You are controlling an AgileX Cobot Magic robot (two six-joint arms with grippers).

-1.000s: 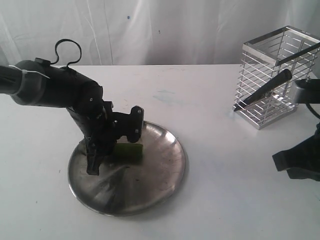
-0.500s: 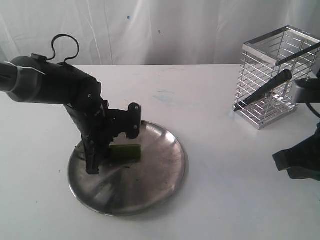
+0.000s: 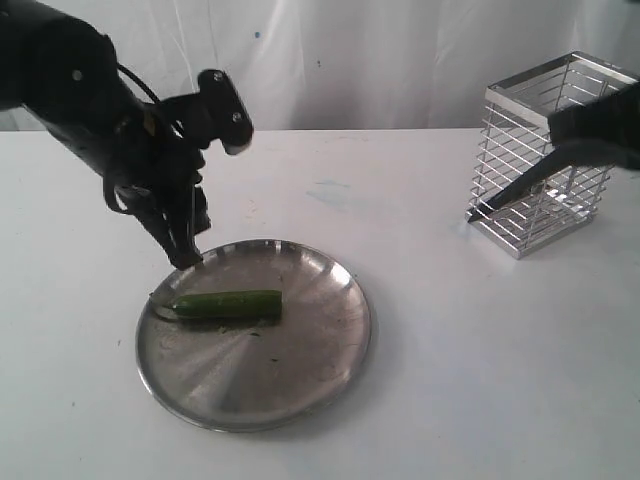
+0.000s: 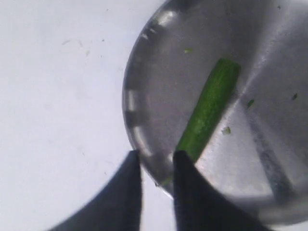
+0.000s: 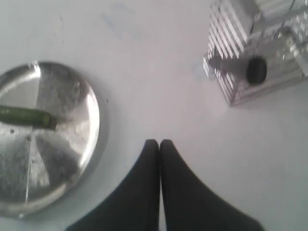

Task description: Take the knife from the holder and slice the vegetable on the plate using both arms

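I need to grab the knife by its black handle (image 5: 252, 70) with my right gripper to slice the green vegetable (image 5: 25, 117).
The green vegetable (image 3: 228, 303) lies flat and free on the left part of the steel plate (image 3: 300, 380). My left gripper (image 3: 186, 256) hangs over the plate's far-left rim, above and apart from the vegetable. In the left wrist view the left gripper (image 4: 155, 158) is open a narrow gap, with nothing between its fingers, over the stem end of the vegetable (image 4: 209, 108). The black-handled knife (image 3: 528, 183) leans inside the wire holder (image 3: 520, 225). My right gripper (image 5: 159, 144) is shut and empty over bare table between plate (image 5: 77, 91) and holder (image 5: 231, 82). The knife's handle end (image 5: 256, 70) shows from above.
The right arm's dark body (image 3: 600, 125) crosses in front of the holder's upper right side. A white curtain hangs behind the white table (image 3: 450, 350). Small green flecks (image 4: 226, 130) lie on the plate.
The left arm has lifted off the vegetable and swung up and back to the left, leaving it lying on the plate. The right arm has risen from the lower right to the holder's top.
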